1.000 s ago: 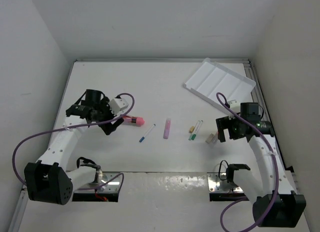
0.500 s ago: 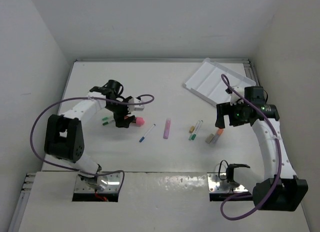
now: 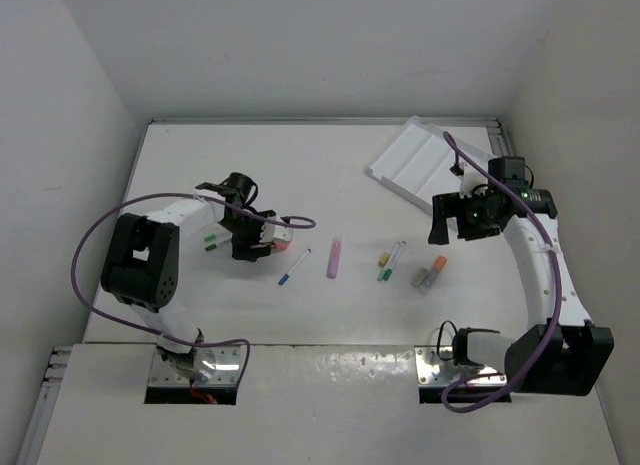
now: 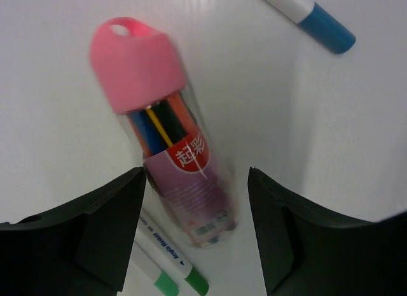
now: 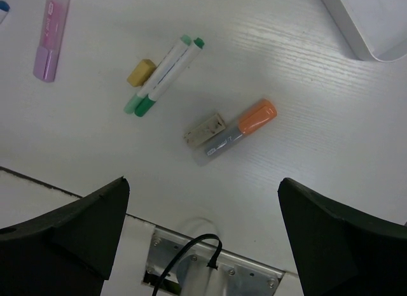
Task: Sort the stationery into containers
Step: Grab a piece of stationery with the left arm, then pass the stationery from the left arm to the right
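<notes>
My left gripper's fingers are open with a gap beside the clear tube point(image 3: 268, 236) point(image 4: 191, 184). The tube would stay on the tabletop if I lifted my left gripper now.
A clear tube of coloured pens with a pink cap point(image 4: 162, 137) lies on the table, its lower end between my left gripper's point(image 4: 196, 181) open fingers, with a gap on the right side. In the top view the left gripper point(image 3: 255, 247) sits over this tube point(image 3: 280, 243). Two green-capped markers point(image 4: 172, 270) lie by its left finger. My right gripper point(image 5: 203, 181) is open and empty, high above an orange-tipped marker point(image 5: 238, 130) and a beige eraser point(image 5: 205, 129). The white divided tray point(image 3: 440, 165) lies at the far right.
A blue-tipped white pen point(image 3: 295, 267), a lilac stick point(image 3: 333, 256), a yellow eraser point(image 5: 141, 72) and two more green-capped markers point(image 5: 162, 76) lie mid-table. The tray's corner point(image 5: 375, 22) shows in the right wrist view. White walls enclose the table.
My left gripper moved right over the pink-capped tube, uncovering two green-capped markers. My right gripper rose and drew back towards the tray; the orange-tipped marker now shows beside the beige eraser.
</notes>
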### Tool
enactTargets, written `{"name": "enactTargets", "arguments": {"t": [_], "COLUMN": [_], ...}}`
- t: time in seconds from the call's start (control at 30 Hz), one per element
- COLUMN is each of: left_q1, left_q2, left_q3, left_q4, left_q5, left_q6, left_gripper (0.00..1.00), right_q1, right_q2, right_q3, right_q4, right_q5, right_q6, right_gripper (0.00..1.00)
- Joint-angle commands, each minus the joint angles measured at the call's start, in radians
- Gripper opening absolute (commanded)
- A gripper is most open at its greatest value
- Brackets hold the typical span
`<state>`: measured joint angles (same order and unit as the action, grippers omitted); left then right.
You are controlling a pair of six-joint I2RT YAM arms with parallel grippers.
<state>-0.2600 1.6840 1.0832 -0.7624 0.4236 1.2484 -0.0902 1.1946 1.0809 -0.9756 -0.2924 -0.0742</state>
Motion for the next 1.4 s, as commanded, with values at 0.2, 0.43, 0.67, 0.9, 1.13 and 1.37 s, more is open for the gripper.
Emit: {"name": "enactTargets", "arguments": {"t": [0.2, 0.43, 0.67, 0.9, 1.13, 1.37], "left_q1": [-0.021, -0.048, -0.068, -0.067, -0.078, -0.108], "left_q2": [0.009, 0.002, -0.01, -0.206, -0.399, -0.402], "left_q3": [-0.088, -0.091, 0.183, 0.296, 0.119, 0.07], "left_q4": [0.101, 0.123, -0.027, 0.284, 0.894, 1.184], "left_q5": [-0.072, -0.063, 0.201, 0.526, 0.495, 0.468], "left_q6": [0.075, 0.026, -0.27, -0.935, -1.575, -1.963], "left_gripper": [0.59, 0.38, 0.0, 0.0, 0.0, 0.0], "right_q1": [-0.005, -0.005, -0.005, 0.079, 0.279, 0.452], "right_q2": [0.068, 0.079, 0.085, 0.053, 0.079, 0.164], "right_q3": [0.12, 0.134, 0.29, 0.378, 0.387, 0.456], "right_q4": [-0.017, -0.014, 0.037, 0.276, 0.525, 0.586], "right_q5": [-0.025, -0.034, -0.102, -0.257, -0.229, -0.214], "right_q6": [0.005, 0.019, 0.125, 0.488, 0.724, 0.735], "right_gripper": [0.99, 0.98, 0.96, 0.93, 0.9, 0.93]}}
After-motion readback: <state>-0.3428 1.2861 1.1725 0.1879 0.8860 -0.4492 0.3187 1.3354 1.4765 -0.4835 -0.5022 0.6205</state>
